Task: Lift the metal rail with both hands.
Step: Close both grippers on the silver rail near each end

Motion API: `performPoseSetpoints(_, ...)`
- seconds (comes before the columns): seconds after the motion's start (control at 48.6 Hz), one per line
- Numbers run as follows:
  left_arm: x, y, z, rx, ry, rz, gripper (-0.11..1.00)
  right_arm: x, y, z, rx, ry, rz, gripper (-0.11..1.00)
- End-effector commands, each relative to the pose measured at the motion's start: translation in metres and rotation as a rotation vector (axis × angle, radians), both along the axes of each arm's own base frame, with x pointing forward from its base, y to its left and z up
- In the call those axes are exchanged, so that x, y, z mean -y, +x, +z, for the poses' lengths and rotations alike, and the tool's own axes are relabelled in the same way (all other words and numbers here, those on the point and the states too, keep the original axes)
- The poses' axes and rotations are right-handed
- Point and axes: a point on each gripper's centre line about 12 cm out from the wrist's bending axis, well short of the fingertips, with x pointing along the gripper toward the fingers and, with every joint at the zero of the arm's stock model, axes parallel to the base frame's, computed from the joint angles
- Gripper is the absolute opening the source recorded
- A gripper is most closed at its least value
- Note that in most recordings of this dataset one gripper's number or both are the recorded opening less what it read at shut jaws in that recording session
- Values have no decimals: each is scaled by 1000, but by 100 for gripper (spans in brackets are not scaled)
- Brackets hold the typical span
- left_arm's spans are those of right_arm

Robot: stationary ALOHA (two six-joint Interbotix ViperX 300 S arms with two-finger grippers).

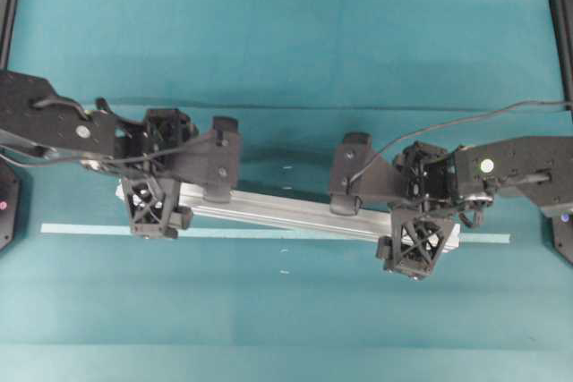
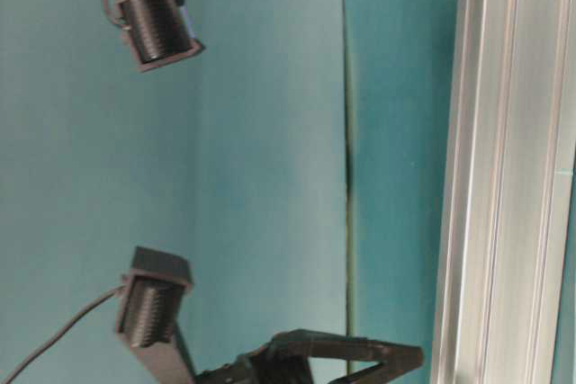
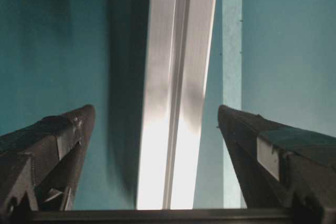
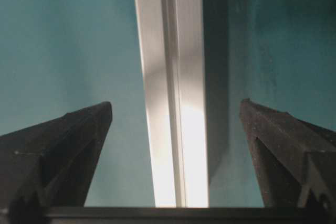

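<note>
I need to lower my left gripper before it closes on the metal rail. My fingers are above the metal rail's sides, so they would miss the metal rail if I closed now.
The metal rail [image 1: 277, 210] lies slightly slanted across the middle of the teal table, a long grooved silver bar. My left gripper [image 1: 183, 190] is open and straddles the rail near its left end, one finger on each side, with gaps to the rail. In the left wrist view the rail [image 3: 176, 103] runs between the spread fingers of the left gripper [image 3: 155, 109]. My right gripper [image 1: 383, 212] is open and straddles the rail near its right end. The right wrist view shows the rail [image 4: 173, 77] between the untouching fingers of the right gripper [image 4: 176, 104]. The rail also shows in the table-level view [image 2: 504, 168].
A thin pale-teal tape strip [image 1: 81, 229] runs across the table just in front of the rail and shows beside it in the left wrist view [image 3: 231, 51]. Black frame posts [image 1: 560, 24] stand at the table's side edges. A seam [image 1: 313, 106] crosses the table behind the arms.
</note>
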Motion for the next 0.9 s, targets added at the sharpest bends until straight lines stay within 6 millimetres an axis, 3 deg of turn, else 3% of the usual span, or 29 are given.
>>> performPoseSetpoints(0.0,1,2,-5,15,2,-4,98,-1,0,-7,0,2,0,100)
performPoseSetpoints(0.35,1,2,-37,22,-1,-2,98,-3,-4,-38,-17,-4,3,100)
performPoseSetpoints(0.884,2,1,-43,16,-2,-2,96,-2,-2,-40,-7,-1,-7,99)
